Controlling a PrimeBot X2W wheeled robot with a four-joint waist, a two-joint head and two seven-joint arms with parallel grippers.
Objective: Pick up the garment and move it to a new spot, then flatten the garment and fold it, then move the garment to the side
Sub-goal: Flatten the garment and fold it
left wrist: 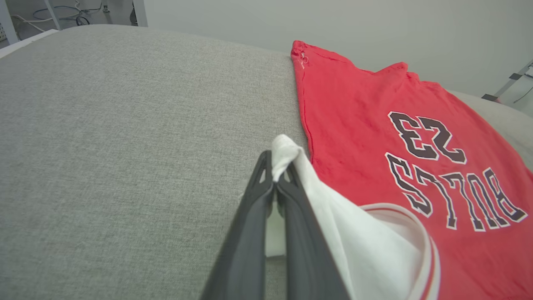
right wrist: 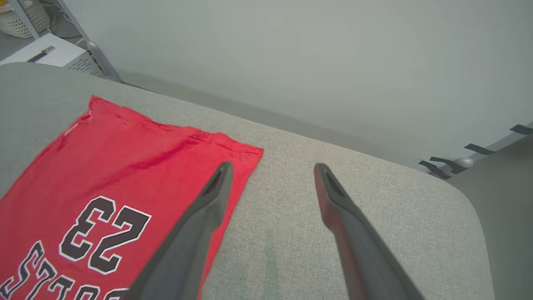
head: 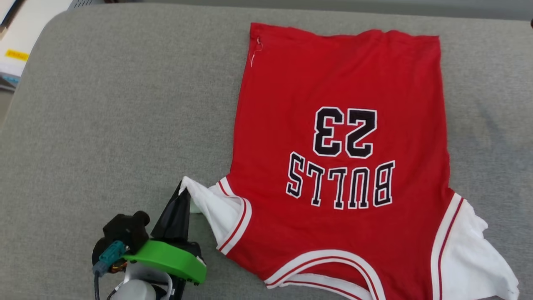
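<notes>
My right gripper grabs the garment by its hem corner (head: 256, 30) beside the white thread next, since the red body (head: 339, 85) lies flat on the tabletop.
The garment (head: 333, 83), a red jersey with white sleeves and a black 23 and BULLS, lies spread flat on the grey padded table (head: 116, 116), collar toward me and hem at the far side. My left gripper (head: 184, 192) is shut on the tip of the garment's left white sleeve (left wrist: 287, 156), pulling it out sideways. The white cloth (left wrist: 354, 241) drapes over the right finger. My right gripper (right wrist: 270, 168) hangs open above the table, well away from the garment's (right wrist: 104, 166) far right corner, with nothing between its fingers.
Bare grey table surface (left wrist: 125, 125) stretches to the left of the garment. The table's rounded far right corner (right wrist: 466, 200) drops off to the floor. White shelving and boxes (head: 16, 37) stand beyond the far left corner.
</notes>
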